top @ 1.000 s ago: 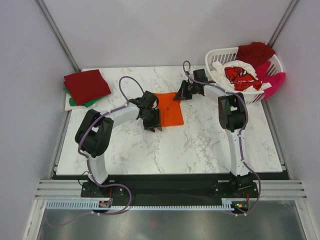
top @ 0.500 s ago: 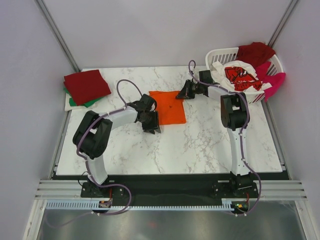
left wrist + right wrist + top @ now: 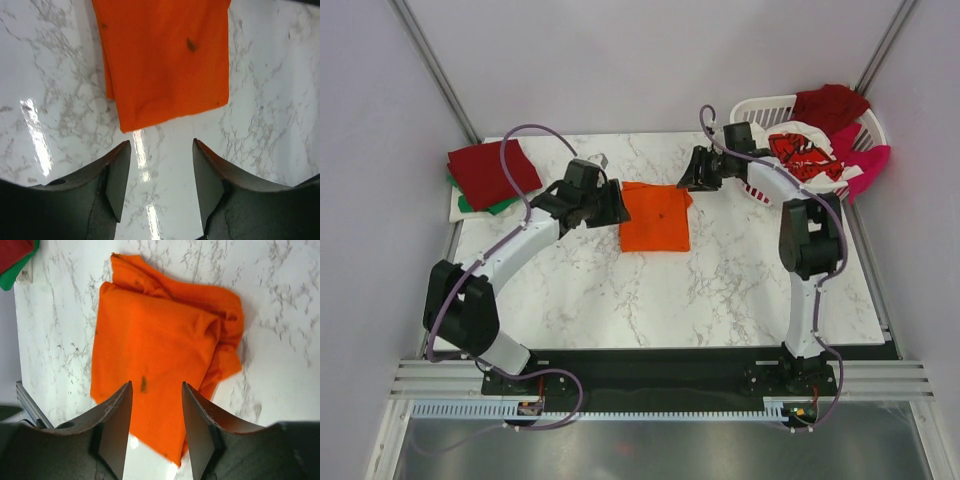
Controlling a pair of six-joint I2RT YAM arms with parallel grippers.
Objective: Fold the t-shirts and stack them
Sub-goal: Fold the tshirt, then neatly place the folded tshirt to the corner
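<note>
The orange t-shirt needs to be stacked, so my left gripper will next grab its side edge that faces the folded dark red shirt, near the rumpled far edge.
A folded bright orange t-shirt (image 3: 656,216) lies flat mid-table; it also shows in the left wrist view (image 3: 165,60) and the right wrist view (image 3: 160,345), its far edge rumpled. My left gripper (image 3: 610,205) is open and empty, hovering just left of the shirt. My right gripper (image 3: 686,174) is open and empty above the shirt's far right corner. A folded dark red shirt (image 3: 492,170) lies on a green one (image 3: 472,203) at the far left. A white shirt with red print (image 3: 802,152), a dark red one (image 3: 830,105) and a magenta one (image 3: 865,160) fill the basket.
The white slatted laundry basket (image 3: 756,112) stands at the far right corner. A white sheet (image 3: 460,212) lies under the left stack. Purple-grey walls surround the marble table (image 3: 720,290).
My left arm has swung from the shirt's near left corner up to its left side. My right gripper has drawn back off the shirt's far edge. The shirt still lies folded.
</note>
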